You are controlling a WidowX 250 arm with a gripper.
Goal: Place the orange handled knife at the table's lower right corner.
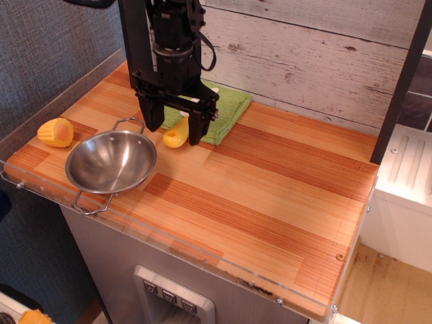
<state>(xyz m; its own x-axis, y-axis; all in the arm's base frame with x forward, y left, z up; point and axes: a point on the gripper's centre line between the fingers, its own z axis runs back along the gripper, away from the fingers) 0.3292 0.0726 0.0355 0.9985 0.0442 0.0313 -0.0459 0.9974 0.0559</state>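
My gripper is going to grab the knife by its yellow-orange handle (177,134) next, so that it can place the knife at the lower right corner of the table.
The orange handled knife (175,136) lies at the back left of the table (270,196). Its yellow-orange handle points toward the front and rests at the edge of a green cloth (229,108). Its white blade is mostly hidden behind the gripper. My black gripper (173,125) hangs straight down over the knife. It is open, with one finger on each side of the handle, low near the tabletop. I cannot tell whether the fingers touch the handle.
A steel bowl (111,162) with wire handles stands just left of the knife, at the front left. A ridged corn cob piece (55,131) lies at the left edge. A clear acrylic rim (223,266) edges the table. A plank wall stands behind.
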